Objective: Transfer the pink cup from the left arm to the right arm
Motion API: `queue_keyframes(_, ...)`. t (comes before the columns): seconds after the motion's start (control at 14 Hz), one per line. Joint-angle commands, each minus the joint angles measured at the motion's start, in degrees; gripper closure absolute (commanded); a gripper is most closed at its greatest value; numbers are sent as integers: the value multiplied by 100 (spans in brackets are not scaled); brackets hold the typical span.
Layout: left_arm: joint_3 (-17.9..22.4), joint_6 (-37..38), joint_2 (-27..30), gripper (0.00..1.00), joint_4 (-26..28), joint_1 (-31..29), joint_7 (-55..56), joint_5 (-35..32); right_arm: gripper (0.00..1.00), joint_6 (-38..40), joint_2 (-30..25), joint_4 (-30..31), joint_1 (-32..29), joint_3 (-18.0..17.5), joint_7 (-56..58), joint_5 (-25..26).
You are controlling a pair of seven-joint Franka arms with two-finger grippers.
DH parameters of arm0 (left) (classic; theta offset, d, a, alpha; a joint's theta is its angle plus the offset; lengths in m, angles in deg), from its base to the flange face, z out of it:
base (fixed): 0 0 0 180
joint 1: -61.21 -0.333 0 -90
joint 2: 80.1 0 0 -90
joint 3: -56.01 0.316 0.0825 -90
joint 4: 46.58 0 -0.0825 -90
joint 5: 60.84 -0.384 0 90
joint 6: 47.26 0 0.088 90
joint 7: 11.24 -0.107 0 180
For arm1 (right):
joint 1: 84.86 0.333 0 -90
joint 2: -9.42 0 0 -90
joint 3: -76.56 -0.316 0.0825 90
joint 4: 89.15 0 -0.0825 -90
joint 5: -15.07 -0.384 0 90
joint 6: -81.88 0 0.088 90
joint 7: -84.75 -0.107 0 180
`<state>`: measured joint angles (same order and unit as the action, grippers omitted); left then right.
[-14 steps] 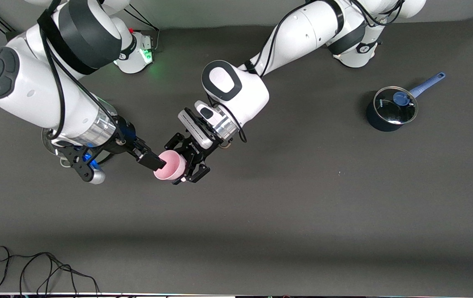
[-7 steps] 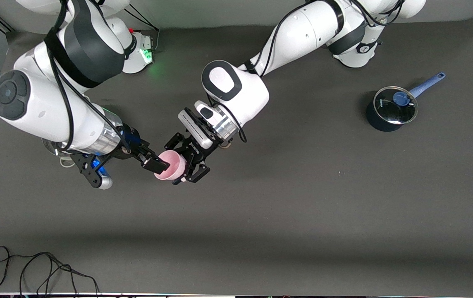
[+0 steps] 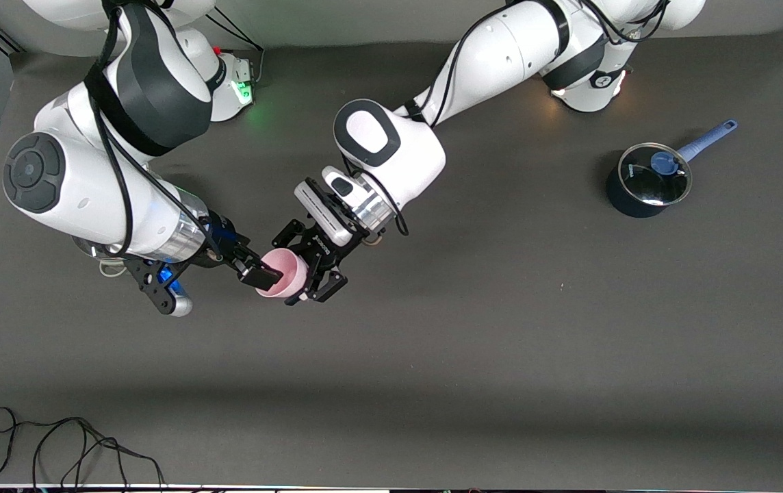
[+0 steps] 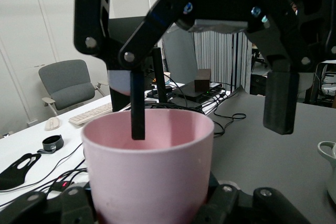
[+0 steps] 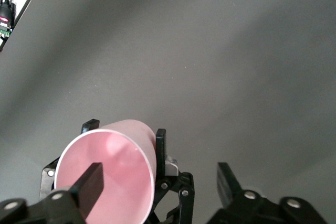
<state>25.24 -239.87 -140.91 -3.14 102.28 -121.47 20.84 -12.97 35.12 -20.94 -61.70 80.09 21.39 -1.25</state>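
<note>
I will next grab the cup's open rim (image 3: 262,292) with my right gripper to transfer the pink cup. My left gripper's fingers already cover the cup's base and lower side.
The pink cup (image 3: 287,272) is held in the air upright over the middle of the table, its mouth facing up. My left gripper (image 3: 308,277) is shut on its base and lower wall. In the left wrist view the cup (image 4: 149,166) fills the space between my left gripper's jaws (image 4: 152,205). My right gripper (image 3: 261,276) is open at the cup's mouth. In the right wrist view one of its fingers (image 5: 92,181) is inside the cup (image 5: 118,174) and the other stands outside the wall, with my right gripper (image 5: 160,187) straddling the rim.
A dark blue pot (image 3: 645,181) with a glass lid and blue handle stands toward the left arm's end. A silvery pot (image 3: 82,241) is mostly hidden under the right arm. A black cable (image 3: 56,445) lies near the front edge.
The right arm has swung and turned its wrist, and its gripper has moved slightly farther onto the cup's rim. The left arm and the cup have stayed still.
</note>
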Motion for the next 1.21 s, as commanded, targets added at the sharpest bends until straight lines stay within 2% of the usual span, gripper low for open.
queue_keyframes(0.0,88,-102,53,100,-46,95,160,-47,25,-113,-47,52,30,34,61,-178)
queue_keyframes(0.07,97,-102,53,100,-46,95,177,-47,47,-113,-47,26,48,43,44,-170)
queue_keyframes(0.21,89,-102,53,100,-46,95,195,-47,82,-113,-47,8,57,26,0,-152)
queue_keyframes(0.29,88,-102,53,100,-46,95,195,-47,94,-113,-47,8,57,25,0,-152)
queue_keyframes(0.36,88,-102,53,100,-46,95,195,-47,100,-113,-47,0,57,25,8,-135)
queue_keyframes(1.14,141,-102,79,100,-46,95,345,-73,100,-113,-38,-36,57,25,61,-82)
